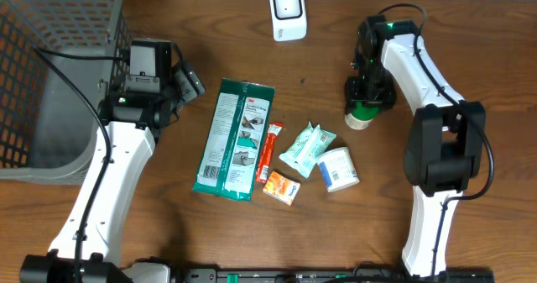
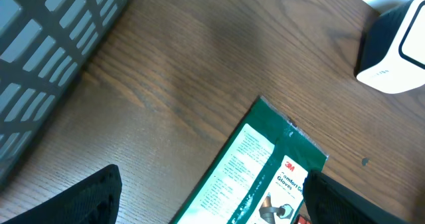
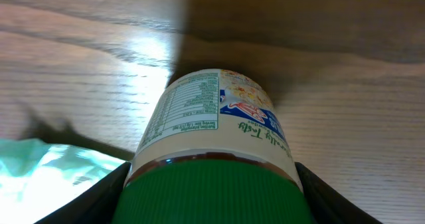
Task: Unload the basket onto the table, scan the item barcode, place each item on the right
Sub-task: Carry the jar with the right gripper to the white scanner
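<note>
My right gripper would bring the jar up off the table if I lifted it now, because its fingers are shut on the green cap point(image 1: 365, 112) point(image 3: 212, 193).
A jar with a green ribbed cap and a white label point(image 3: 212, 111) fills the right wrist view, cap end nearest the camera. My right gripper point(image 3: 211, 194) has one dark finger pressed against each side of the cap. From overhead the jar point(image 1: 359, 118) sits at the right, under my right gripper point(image 1: 367, 94). The white scanner point(image 1: 287, 13) stands at the back centre. My left gripper point(image 1: 190, 81) is open and holds nothing. It hovers by the top of a green glove packet point(image 1: 235, 138). In the left wrist view the left gripper point(image 2: 212, 201) spans the packet point(image 2: 255, 167), and the scanner point(image 2: 396, 48) is at the upper right.
A grey mesh basket point(image 1: 50, 73) fills the far left. Mid-table lie a thin red stick pack point(image 1: 269, 153), a pale teal wipes pack point(image 1: 307, 149), a white tub point(image 1: 339, 169) and a small orange box point(image 1: 282, 187).
</note>
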Controlling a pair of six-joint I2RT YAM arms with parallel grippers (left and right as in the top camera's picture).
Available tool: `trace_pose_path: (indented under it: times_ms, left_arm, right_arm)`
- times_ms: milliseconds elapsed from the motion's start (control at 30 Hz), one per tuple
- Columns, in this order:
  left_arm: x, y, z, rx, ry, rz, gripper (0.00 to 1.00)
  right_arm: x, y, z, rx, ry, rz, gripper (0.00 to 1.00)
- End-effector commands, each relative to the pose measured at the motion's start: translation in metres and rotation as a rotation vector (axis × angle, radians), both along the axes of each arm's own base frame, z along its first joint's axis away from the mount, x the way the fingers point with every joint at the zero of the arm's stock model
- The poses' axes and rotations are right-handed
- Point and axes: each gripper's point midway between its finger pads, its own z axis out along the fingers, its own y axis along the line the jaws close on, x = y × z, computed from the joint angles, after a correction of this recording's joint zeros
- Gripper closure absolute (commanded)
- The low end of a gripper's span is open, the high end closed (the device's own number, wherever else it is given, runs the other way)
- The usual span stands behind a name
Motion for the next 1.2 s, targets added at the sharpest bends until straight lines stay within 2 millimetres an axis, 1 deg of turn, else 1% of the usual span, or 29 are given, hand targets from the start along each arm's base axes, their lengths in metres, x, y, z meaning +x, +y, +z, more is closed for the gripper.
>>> trace_pose_path:
  times_ms: [0, 67, 133, 167, 233, 267, 300, 433, 500, 600, 667, 733, 867, 933, 1000, 1167]
  left_arm:
    - [0.001, 0.001, 0.004, 0.011, -0.008, -0.011, 0.15]
    - [0.001, 0.001, 0.004, 0.011, -0.008, -0.011, 0.15]
    - [0.001, 0.001, 0.004, 0.011, -0.008, -0.011, 0.15]
    - [0.001, 0.001, 0.004, 0.011, -0.008, -0.011, 0.15]
    - [0.001, 0.001, 0.004, 0.011, -0.008, -0.011, 0.15]
    - [0.001, 0.001, 0.004, 0.011, -0.008, -0.011, 0.15]
    - [0.001, 0.001, 0.004, 0.011, -0.008, -0.011, 0.15]
    - [0.001, 0.001, 0.004, 0.011, -0.008, -0.011, 0.15]
    - [0.001, 0.001, 0.004, 0.011, -0.008, -0.011, 0.15]
    - [0.001, 0.001, 0.004, 0.011, -0.008, -0.011, 0.15]
    - [0.001, 0.001, 0.004, 0.011, -0.008, -0.011, 0.15]
    - [0.001, 0.001, 0.004, 0.011, -0.008, -0.011, 0.15]
    - [0.001, 0.001, 0.004, 0.011, -0.008, -0.011, 0.15]
    - [0.001, 0.001, 0.004, 0.011, -0.008, -0.011, 0.15]
    - [0.001, 0.001, 0.004, 0.011, -0.008, -0.011, 0.15]
    - [0.001, 0.001, 0.004, 0.011, -0.008, -0.011, 0.15]
  right_arm:
    - [0.016, 0.017, 0.067, 0.066, -0.181, 0.024, 0.50]
    - [0.016, 0.022, 0.094, 0.081, -0.248, 0.051, 0.52]
    - [0.017, 0.030, 0.123, 0.105, -0.323, 0.064, 0.60]
    - [0.017, 0.035, 0.143, 0.127, -0.374, 0.073, 0.66]
    - [0.017, 0.042, 0.176, 0.155, -0.459, 0.078, 0.86]
    - [0.018, 0.045, 0.195, 0.168, -0.512, 0.071, 0.95]
    - [0.018, 0.046, 0.210, 0.180, -0.555, 0.067, 0.99]
    - [0.022, 0.053, 0.266, 0.227, -0.721, 0.054, 0.99]
    - [0.026, 0.057, 0.287, 0.263, -0.795, 0.014, 0.99]
    - [0.038, 0.066, 0.307, 0.311, -0.885, 0.007, 0.99]
    - [0.049, 0.073, 0.317, 0.337, -0.942, 0.020, 0.99]
    - [0.065, 0.088, 0.327, 0.380, -1.010, 0.047, 0.99]
    - [0.090, 0.112, 0.331, 0.419, -1.092, 0.079, 0.99]
    - [0.103, 0.125, 0.326, 0.435, -1.114, 0.094, 0.99]
    - [0.117, 0.137, 0.317, 0.448, -1.129, 0.105, 0.99]
    - [0.157, 0.161, 0.283, 0.481, -1.158, 0.096, 0.99]
